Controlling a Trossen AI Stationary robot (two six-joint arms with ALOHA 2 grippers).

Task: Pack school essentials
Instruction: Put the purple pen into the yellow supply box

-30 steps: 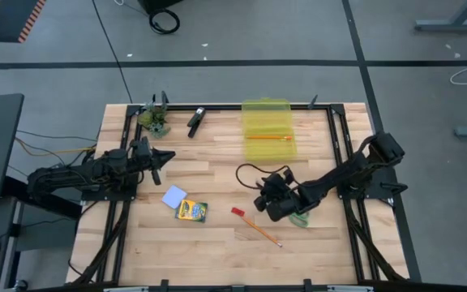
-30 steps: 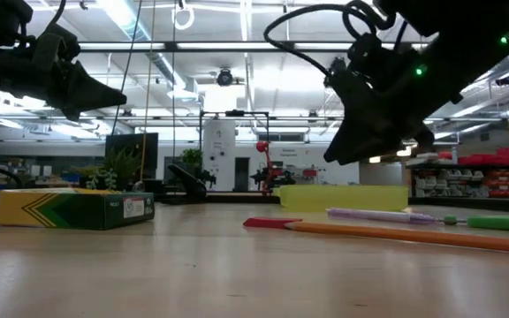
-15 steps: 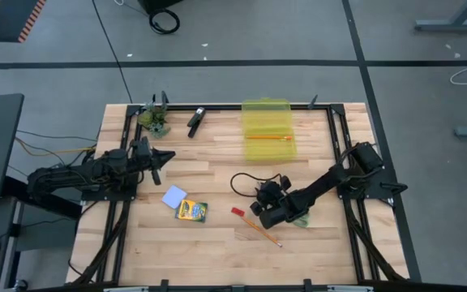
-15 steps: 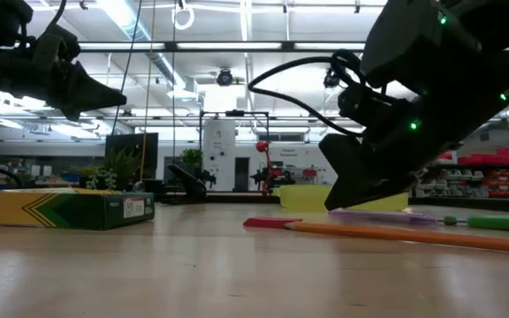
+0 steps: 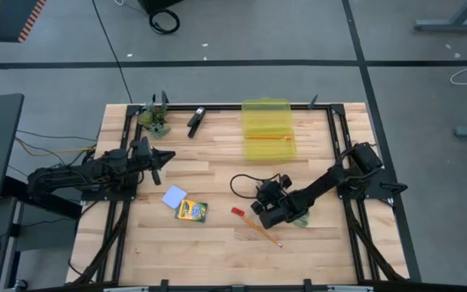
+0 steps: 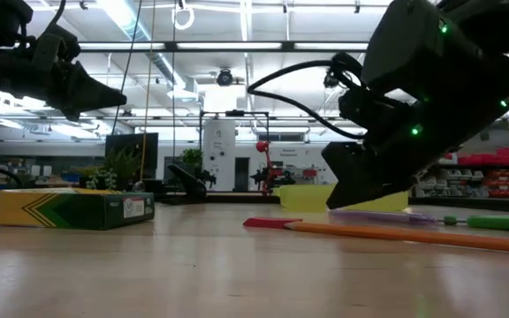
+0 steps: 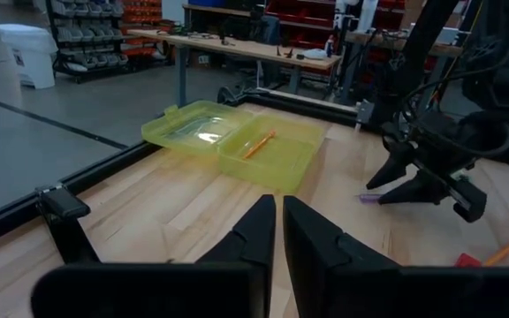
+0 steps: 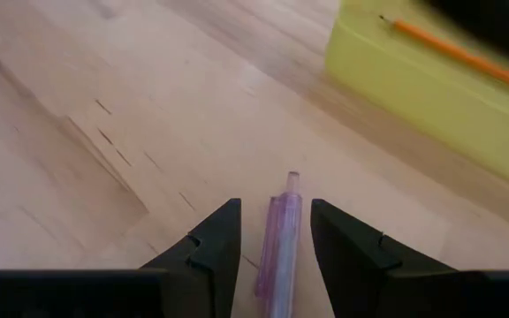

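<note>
I will next grab the pen's body [image 8: 286, 238] beside the pen's clip with my right gripper, to pack the purple pen into the yellow case [image 8: 440, 102].
My right gripper [image 8: 277, 208] is open and low over the table, one finger on each side of the purple pen [image 8: 278, 240], which lies flat on the wood; I see no touch. In the high view this gripper [image 5: 263, 217] hides the pen and part of the green-handled scissors [image 5: 301, 220]. An orange pencil [image 5: 260, 232] and the tiny red piece [image 5: 237, 212] lie just near of it. The light-blue pad [image 5: 173, 195] and crayon box [image 5: 191, 212] lie farther left. My left gripper [image 5: 162, 157] hovers shut at the table's left side.
An open yellow case [image 5: 267, 130] with one orange pencil [image 5: 267, 137] inside sits by the far edge. A black stapler [image 5: 195, 120] and a small green clump [image 5: 154, 120] lie at the far left corner. A black frame [image 5: 331, 113] rims the table. Bare wood lies along the near edge.
My right gripper has moved down, from above the pen to just over the table with its fingers astride the pen. In the last half second it has hardly moved. The left arm has kept still.
</note>
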